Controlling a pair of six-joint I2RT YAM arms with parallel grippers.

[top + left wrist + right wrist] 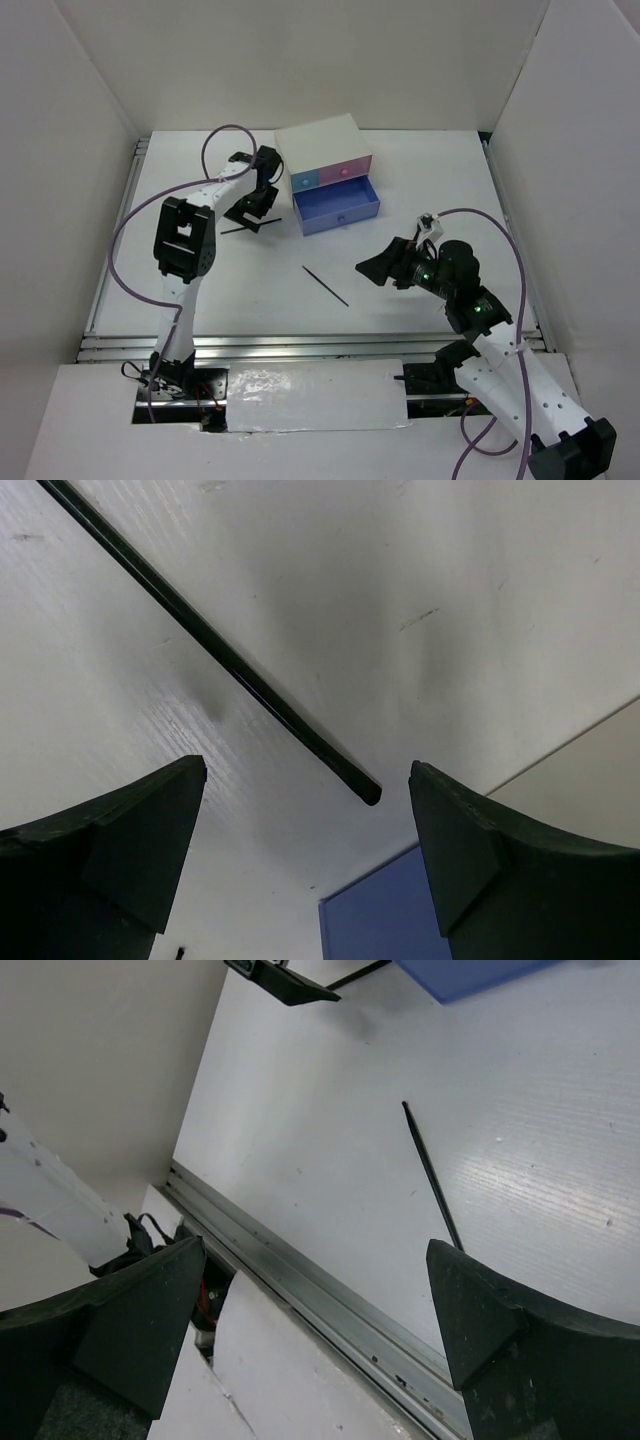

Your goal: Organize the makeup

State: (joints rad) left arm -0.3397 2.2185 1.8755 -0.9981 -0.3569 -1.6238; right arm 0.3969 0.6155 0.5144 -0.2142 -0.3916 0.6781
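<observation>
My left gripper still hangs above the stick, whose end barely reaches between my fingers, so closing now would miss; it lowers, before it closes on the stick.
Two pieces of makeup show, both thin black sticks. One stick (250,227) lies left of the open blue drawer (337,207). My left gripper (255,208) hovers just over it, open. In the left wrist view that stick (210,640) runs diagonally, and its end lies between and just ahead of my empty fingertips (160,820). The other stick (326,285) lies mid-table, left of my open right gripper (375,268). In the right wrist view this stick (432,1175) reaches down to the right fingertip (470,1310), and nothing is held.
The white box (320,140) with a blue and a pink drawer front stands at the back centre; its lower blue drawer (385,910) is pulled out. A metal rail (330,1300) runs along the table's near edge. White walls enclose the table.
</observation>
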